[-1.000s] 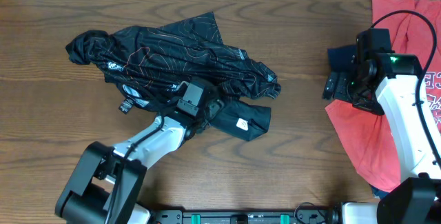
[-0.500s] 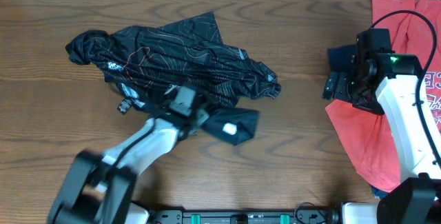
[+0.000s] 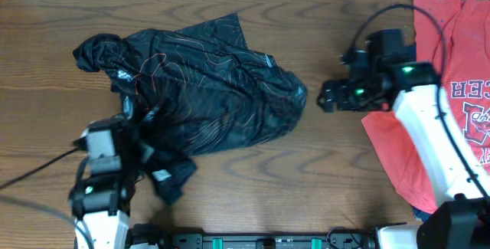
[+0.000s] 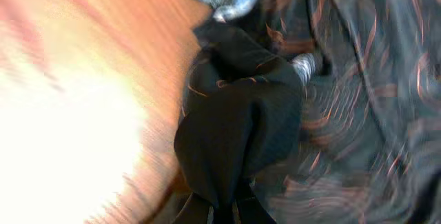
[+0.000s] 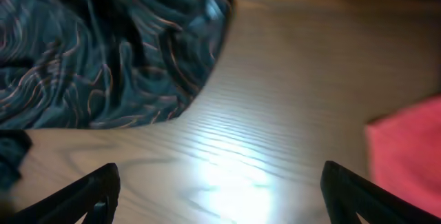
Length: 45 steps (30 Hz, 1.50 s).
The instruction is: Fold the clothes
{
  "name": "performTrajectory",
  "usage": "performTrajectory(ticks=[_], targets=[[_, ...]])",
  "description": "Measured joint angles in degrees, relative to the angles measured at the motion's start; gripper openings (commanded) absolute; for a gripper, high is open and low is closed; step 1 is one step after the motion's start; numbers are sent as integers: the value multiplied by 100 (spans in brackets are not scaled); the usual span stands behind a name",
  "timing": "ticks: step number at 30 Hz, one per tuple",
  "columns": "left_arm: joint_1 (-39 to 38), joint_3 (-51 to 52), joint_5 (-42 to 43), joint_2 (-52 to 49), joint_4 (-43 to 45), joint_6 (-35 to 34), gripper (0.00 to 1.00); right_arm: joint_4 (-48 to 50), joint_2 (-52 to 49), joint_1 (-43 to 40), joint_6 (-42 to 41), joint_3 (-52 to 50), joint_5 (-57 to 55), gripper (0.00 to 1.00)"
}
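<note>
The robot's right gripper will next grab the edge of the black jersey (image 3: 207, 80) that faces the red T-shirt, opposite the left gripper, to spread the jersey for folding.
The black jersey (image 3: 207, 80) with fine orange-red contour lines lies crumpled on the left half of the table. My left gripper (image 3: 149, 168) is at its near left corner, shut on a bunched fold of the black cloth (image 3: 168, 181). In the left wrist view that fold (image 4: 238, 127) runs down into the pinched left gripper (image 4: 224, 214). My right gripper (image 3: 325, 97) hovers just right of the jersey's right edge, open, with nothing in it. The right wrist view shows the right gripper (image 5: 220, 196) spread wide over bare wood, with the jersey (image 5: 103, 52) at the upper left.
A red T-shirt (image 3: 452, 103) with white lettering lies spread at the table's right side, under my right arm; its corner (image 5: 406, 155) shows in the right wrist view. Bare wood table (image 3: 337, 172) lies between the two garments.
My left gripper closed on the jersey's lower fold and pulled it left and toward the front edge. My right arm swung left, off the red T-shirt, toward the jersey's right edge.
</note>
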<state>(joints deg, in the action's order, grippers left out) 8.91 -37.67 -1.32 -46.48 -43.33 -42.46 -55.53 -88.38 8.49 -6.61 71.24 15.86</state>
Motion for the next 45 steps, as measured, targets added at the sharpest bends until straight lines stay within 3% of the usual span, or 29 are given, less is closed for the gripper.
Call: performTrajectory(ticks=[6, 10, 15, 20, 28, 32, 45], targets=[[1091, 0, -24, 256, -20, 186, 6, 577, -138, 573, -730, -461, 20, 88], [1390, 0, 46, 192, -17, 232, 6, 1038, -426, 874, -1110, -752, 52, 86], [1392, 0, 111, 35, -20, 247, 6, 1547, -850, 1200, -1381, -881, 109, 79], [1392, 0, 181, -149, -22, 249, 7, 1921, -1298, 1716, -1499, -885, 37, 80], [1392, 0, 245, -522, -125, 249, 6, 2221, -1517, 2557, -1534, -887, -960, 76], [1392, 0, 245, -684, -127, 249, 6, 2356, -1530, 2765, -1556, -887, -1349, 68], [1392, 0, 245, -907, -129, 247, 6, 2625, -1720, 3064, -1574, -890, -1681, 62]])
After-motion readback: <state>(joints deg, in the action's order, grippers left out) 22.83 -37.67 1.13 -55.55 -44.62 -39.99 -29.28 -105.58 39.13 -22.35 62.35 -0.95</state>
